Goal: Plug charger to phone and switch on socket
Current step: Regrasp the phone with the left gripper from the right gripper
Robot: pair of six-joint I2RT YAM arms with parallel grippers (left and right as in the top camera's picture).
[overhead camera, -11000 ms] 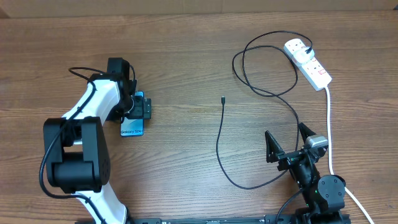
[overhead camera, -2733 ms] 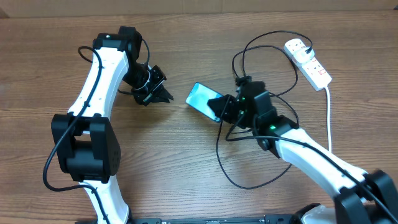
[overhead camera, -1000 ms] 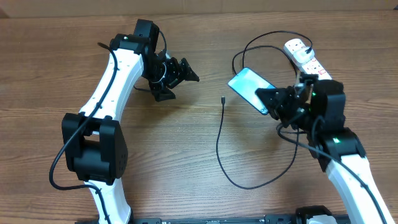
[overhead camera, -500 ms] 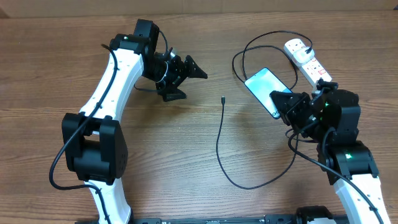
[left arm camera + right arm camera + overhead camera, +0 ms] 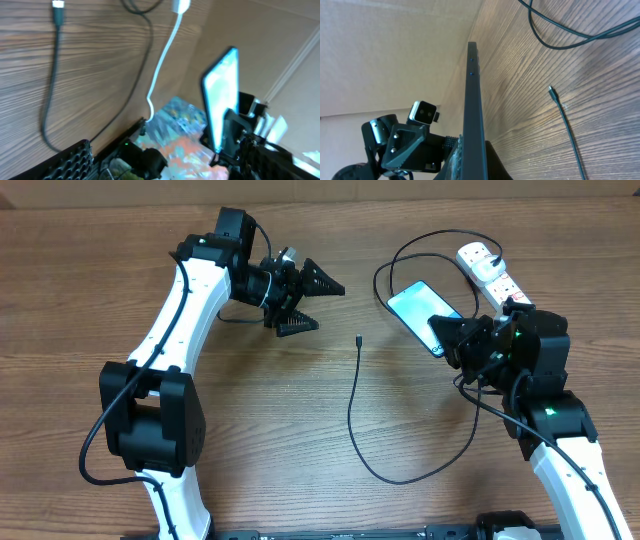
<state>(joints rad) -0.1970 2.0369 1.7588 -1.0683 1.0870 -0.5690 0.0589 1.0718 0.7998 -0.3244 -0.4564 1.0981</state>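
Note:
The charger has to be plugged into the near end of the phone [image 5: 418, 305], so my left gripper should next grab the phone by its long side facing this gripper, across the screen and the back, and leave that end free.
My right gripper [image 5: 447, 340] is shut on the near end of the phone [image 5: 418, 305], holding it off the table with the light-blue screen facing up-left. The right wrist view shows the phone [image 5: 472, 100] edge-on between my fingers [image 5: 496, 162]. The charger's black cable [image 5: 351, 410] lies on the table, its connector tip [image 5: 358, 340] free between the two arms. The white socket [image 5: 495, 278] lies at the back right with the charger's plug in its far end. My left gripper [image 5: 330, 307] hangs open and empty, pointing right at the phone [image 5: 220, 105], left of the connector tip [image 5: 58, 6].
The thick white cord [image 5: 528, 380] runs from the socket toward the near edge, beside my right arm. The black cable loops [image 5: 400, 275] behind the held phone. A cardboard wall stands along the table's far edge [image 5: 320, 190].
My left gripper has swung further right, still open. My right gripper has carried the phone rightward and then a little toward the far side, still shut on it.

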